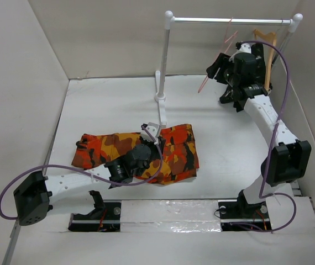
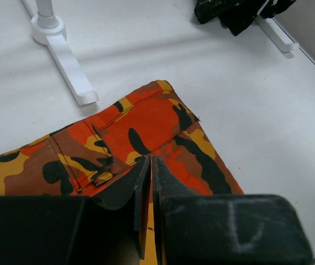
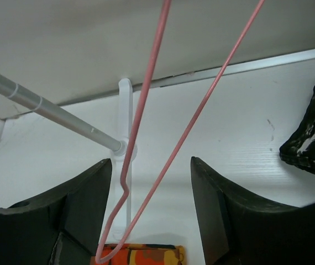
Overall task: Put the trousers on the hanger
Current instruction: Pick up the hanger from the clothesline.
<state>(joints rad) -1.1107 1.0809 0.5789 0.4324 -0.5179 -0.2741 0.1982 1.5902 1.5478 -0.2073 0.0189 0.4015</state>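
Observation:
My right gripper grabs the pink wire hanger point(image 1: 225, 41) by its kinked wire near the bent end point(image 1: 206, 80) next. The rest stays free to hand to my left gripper.
The camouflage trousers point(image 1: 174, 152) lie folded on the table in the middle; they also show in the left wrist view point(image 2: 146, 127) and at the bottom of the right wrist view point(image 3: 141, 255). My left gripper point(image 1: 145, 150) hovers above them, its jaws shut point(image 2: 149, 161) with nothing between them. The pink wire hanger point(image 1: 225, 41) hangs from the rail. My right gripper point(image 1: 217, 67) is open beside it. In the right wrist view both wires of the hanger point(image 3: 146, 110) pass between the spread jaws point(image 3: 152, 165), without visible contact.
The white rail point(image 1: 229, 21) stands on a post point(image 1: 166, 61) with a foot point(image 2: 69, 66) just behind the trousers. A wooden hanger point(image 1: 268, 47) hangs at the rail's right end. A black-and-white garment point(image 3: 312, 138) is at the right. Walls enclose the table.

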